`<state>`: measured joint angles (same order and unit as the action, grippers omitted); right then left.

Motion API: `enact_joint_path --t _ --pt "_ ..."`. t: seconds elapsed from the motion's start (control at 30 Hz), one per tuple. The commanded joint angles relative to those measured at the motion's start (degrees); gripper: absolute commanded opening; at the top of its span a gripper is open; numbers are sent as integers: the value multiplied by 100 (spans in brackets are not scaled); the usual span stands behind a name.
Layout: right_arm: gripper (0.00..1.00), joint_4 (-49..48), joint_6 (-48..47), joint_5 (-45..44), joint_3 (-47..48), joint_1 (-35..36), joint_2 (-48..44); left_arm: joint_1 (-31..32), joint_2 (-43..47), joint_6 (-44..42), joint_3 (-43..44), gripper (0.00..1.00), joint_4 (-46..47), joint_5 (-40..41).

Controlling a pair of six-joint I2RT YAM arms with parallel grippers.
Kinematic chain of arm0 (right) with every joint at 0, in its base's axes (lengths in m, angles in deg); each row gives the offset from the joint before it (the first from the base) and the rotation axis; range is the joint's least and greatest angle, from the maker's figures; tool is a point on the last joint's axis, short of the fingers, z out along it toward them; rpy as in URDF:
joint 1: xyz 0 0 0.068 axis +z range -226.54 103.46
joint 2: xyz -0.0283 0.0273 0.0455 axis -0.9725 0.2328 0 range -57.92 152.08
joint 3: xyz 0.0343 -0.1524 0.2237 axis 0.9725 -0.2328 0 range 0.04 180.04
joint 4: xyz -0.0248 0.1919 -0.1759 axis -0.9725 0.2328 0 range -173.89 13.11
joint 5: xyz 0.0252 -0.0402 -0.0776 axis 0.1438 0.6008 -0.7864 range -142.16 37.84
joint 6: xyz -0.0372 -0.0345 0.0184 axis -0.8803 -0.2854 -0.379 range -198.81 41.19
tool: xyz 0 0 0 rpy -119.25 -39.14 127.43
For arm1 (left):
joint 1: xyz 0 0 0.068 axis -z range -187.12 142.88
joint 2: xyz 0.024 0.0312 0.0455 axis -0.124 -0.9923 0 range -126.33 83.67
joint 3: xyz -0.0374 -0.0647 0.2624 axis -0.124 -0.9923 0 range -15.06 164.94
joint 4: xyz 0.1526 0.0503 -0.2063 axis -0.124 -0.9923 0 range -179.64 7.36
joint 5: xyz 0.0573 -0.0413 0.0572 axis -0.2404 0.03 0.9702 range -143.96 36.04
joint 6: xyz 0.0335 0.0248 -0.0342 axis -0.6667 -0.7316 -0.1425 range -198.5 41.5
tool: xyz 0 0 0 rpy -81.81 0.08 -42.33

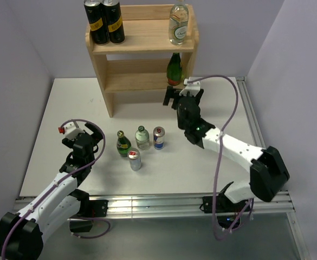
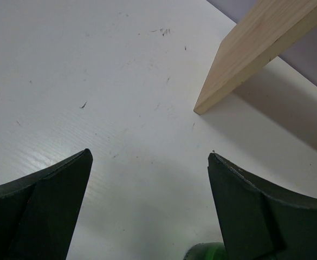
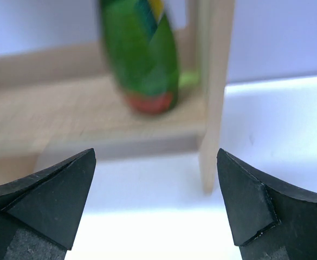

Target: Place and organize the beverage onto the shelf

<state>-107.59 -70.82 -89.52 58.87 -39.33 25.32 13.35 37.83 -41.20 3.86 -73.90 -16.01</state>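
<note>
My right gripper will next take the red-and-blue can by its side (image 1: 159, 140). The can's bottom then stays free to rest on the shelf (image 1: 142, 38).
The pale wood shelf (image 1: 142, 38) stands at the back of the table. Its top tier holds two black cans (image 1: 105, 21) and a clear bottle (image 1: 179, 23). A green bottle (image 1: 174, 69) stands on the middle tier, and it also shows in the right wrist view (image 3: 142, 54). A green bottle (image 1: 123, 144), a clear bottle (image 1: 142, 137), a red-and-blue can (image 1: 159, 137) and a silver can (image 1: 135, 160) stand on the table. My right gripper (image 1: 183, 91) (image 3: 156, 153) is open and empty just in front of the shelved green bottle. My left gripper (image 1: 88, 130) (image 2: 149, 154) is open and empty, left of the table drinks.
The shelf's left side panel (image 2: 256, 49) shows ahead of my left gripper, and a green bottle top (image 2: 207, 252) sits at the bottom edge of that view. The shelf's right side panel (image 3: 215, 81) is close to my right gripper. Grey walls enclose the white table (image 1: 66, 108).
</note>
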Motion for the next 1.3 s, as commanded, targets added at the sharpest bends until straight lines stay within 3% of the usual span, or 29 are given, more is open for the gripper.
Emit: enact_joint_path --t 0.0,0.17,0.37,0.57,1.27 --pt "100 427 387 -314 -615 627 -755 19 85 49 183 95 67 72" --pt "100 840 1185 -754 -1583 2006 -1677 19 93 58 182 95 67 37" --pt "100 1070 2549 44 -2989 2492 -2295 19 76 58 174 95 67 28" --pt "100 692 2743 168 -3290 2502 -1786 19 58 58 174 95 58 28" --pt "100 -819 2269 379 -2244 1500 561 19 58 67 174 95 58 19"
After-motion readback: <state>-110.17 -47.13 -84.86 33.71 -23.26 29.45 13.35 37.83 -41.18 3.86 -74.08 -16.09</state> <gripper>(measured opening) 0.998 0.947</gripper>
